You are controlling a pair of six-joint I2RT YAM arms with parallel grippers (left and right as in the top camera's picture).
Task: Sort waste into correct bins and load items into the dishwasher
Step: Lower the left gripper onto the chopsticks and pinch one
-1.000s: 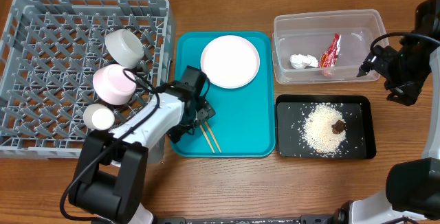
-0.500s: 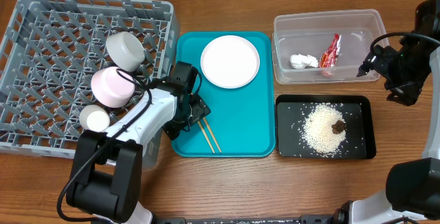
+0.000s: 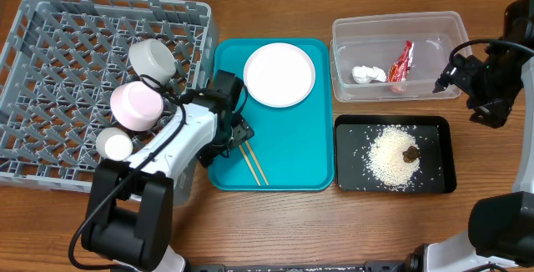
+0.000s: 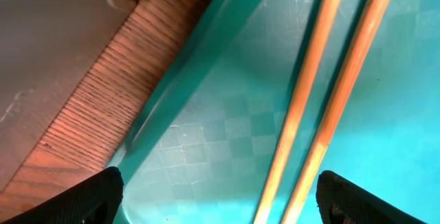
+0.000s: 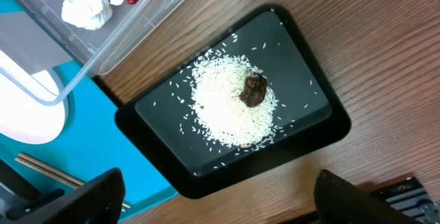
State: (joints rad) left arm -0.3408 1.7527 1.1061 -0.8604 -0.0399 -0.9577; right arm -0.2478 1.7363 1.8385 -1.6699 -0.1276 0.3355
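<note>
The chopsticks are below both fingers of my left gripper, one finger over the tray's rim, so it would miss if it closed now; I will first lower it.
Two wooden chopsticks lie side by side on the teal tray; they fill the left wrist view. My left gripper is open low over their upper ends, one fingertip on each side. The white plate lies on the same tray. The grey-green bowl, pink bowl and white cup sit in the grey rack. The clear tub holds the tissue and red wrapper. The black tray holds rice and the brown scrap. My right gripper is open and empty, high above the black tray.
The rack's right wall stands close to the teal tray's left rim, with a strip of bare wood between. The right arm hangs over the table's right edge beside the tub.
My left gripper has shifted slightly up and left along the chopsticks. The rack moved a little over the first half second. The right arm has not moved.
</note>
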